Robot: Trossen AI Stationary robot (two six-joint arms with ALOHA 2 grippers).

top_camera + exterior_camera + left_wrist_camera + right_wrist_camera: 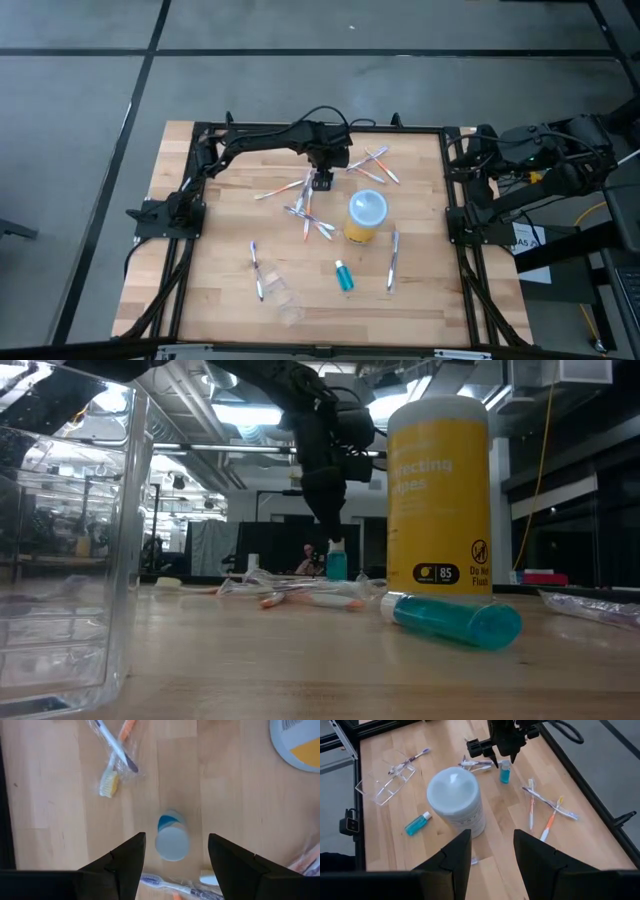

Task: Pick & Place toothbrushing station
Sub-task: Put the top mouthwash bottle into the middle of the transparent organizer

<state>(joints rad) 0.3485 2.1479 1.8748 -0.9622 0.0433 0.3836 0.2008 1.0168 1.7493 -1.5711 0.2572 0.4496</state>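
The upright teal tube needs to stand in the clear holder, so my left gripper should reach it and grip its white end with the cap (172,844).
My left gripper (321,181) hangs open, pointing down, over a small teal tube (171,840) that stands upright on its base on the table. Its two fingers stand on either side of the tube with a gap on each side. The same tube also shows in the right wrist view (505,771) and in the low view (337,563). A second teal tube (344,275) lies flat near the front. The yellow tub with a pale-blue top (365,215) stands upright at the centre. Toothbrushes (305,215) lie scattered. My right gripper (492,845) is open and empty at the table's right edge.
A clear plastic box (280,298) lies at the front left of centre. More toothbrushes lie at the far side (372,165), at the front left (256,268) and at the right front (392,258). Black frame rails (455,215) run along the table's sides.
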